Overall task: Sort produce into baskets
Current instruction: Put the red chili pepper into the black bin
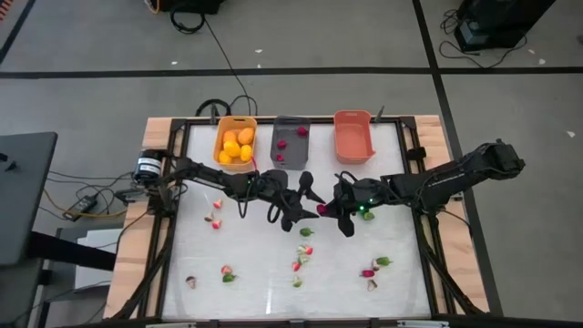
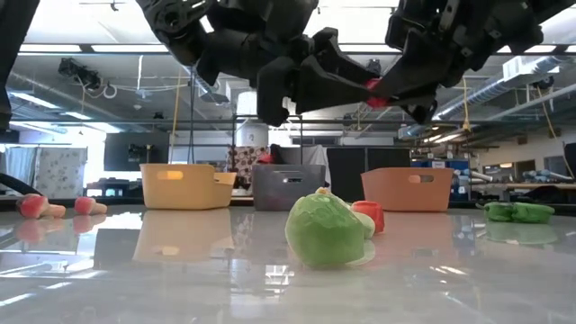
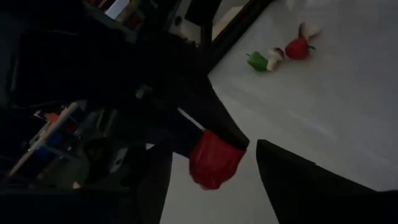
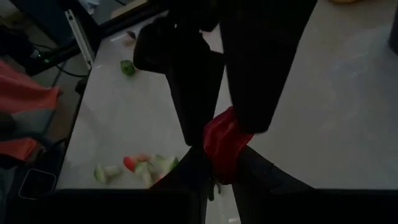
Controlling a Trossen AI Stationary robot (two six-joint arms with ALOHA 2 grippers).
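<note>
My left gripper is going to sort the red piece into the dark grey basket, so it will next grab the piece by its exposed end.
My right gripper is shut on a small red radish-like piece above the middle of the table. My left gripper is open and meets it from the left. Its two fingers stand on either side of the red piece with a gap on each side. The yellow-orange basket holds several orange fruits. The dark grey basket holds red pieces. The salmon basket stands to their right at the far edge. My right gripper pinches the red piece between its two fingertips. The fingers come from the table's right side, about level. The piece is lifted well clear of the table.
Loose produce lies on the white table: red and green pieces at the left, near left, middle and near right. A green piece lies close to the low camera. Wooden rails frame the table.
</note>
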